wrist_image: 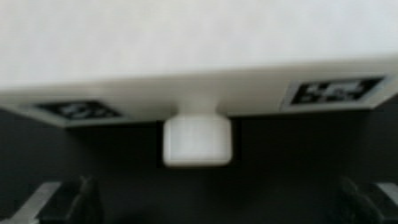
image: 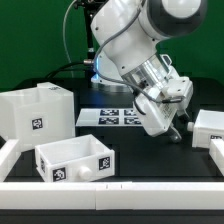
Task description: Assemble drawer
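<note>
Next, my gripper picks up the second tray by its round knob to fit the tray into the large white boxy housing.
The large white boxy housing stands at the exterior view's left. One open-top tray with a round knob sits at the front centre. A second tray sits at the exterior view's right. My gripper hangs just beside this second tray, tilted toward it. In the wrist view that tray's white body fills only the upper part of the picture, with two tags and its knob pointing at my gripper. The fingers stand wide apart at both sides, open and holding nothing, short of the knob.
The marker board lies flat on the black table behind the front tray. Low white rails edge the table at the front and sides. The robot arm reaches down over the table's middle.
</note>
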### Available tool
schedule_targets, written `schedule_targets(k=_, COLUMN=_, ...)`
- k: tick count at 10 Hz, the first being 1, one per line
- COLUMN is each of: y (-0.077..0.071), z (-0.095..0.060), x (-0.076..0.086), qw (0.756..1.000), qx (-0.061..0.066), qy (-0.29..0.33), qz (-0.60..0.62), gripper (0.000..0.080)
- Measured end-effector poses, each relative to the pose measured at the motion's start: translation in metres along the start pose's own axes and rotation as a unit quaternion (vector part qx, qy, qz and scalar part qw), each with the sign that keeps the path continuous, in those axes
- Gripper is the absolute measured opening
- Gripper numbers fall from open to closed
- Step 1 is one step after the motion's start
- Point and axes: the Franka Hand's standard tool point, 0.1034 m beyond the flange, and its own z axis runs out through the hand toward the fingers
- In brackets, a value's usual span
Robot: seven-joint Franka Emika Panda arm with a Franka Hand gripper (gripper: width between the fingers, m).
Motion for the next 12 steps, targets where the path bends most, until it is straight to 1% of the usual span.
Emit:
schedule_targets(k=2, y=0.0064, z=0.0056, x=-0.0059, qw=1.0, qx=-0.014, qy=0.005, qz=0.002, gripper=0.0649)
schedule_targets(k=4, y=0.0077, z=0.0066, x=-0.0067, qw=1.0, qx=-0.015, qy=0.005, qz=0.002, gripper=0.0649)
schedule_targets(k=5, y=0.0074, z=0.0064, x=-0.0062, qw=1.0, qx=-0.015, qy=0.005, qz=0.003, gripper=0.0609)
schedule_targets(k=7, y=0.0074, z=0.0063, x=-0.0059, qw=1.0, qx=-0.015, qy=0.005, qz=0.003, gripper=0.0323)
schedule_targets(k=8, y=0.0073, z=0.0062, x=-0.0058, qw=1.0, qx=-0.015, qy=0.005, qz=0.003, gripper=0.0323)
schedule_targets(k=9, y=0.0072, z=0.0061, x=-0.0056, qw=1.0, qx=-0.015, qy=0.005, qz=0.004, gripper=0.0163)
schedule_targets(k=12, y=0.0071, z=0.0061, x=-0.0056, qw=1.0, qx=-0.015, qy=0.005, qz=0.004, gripper=0.0166)
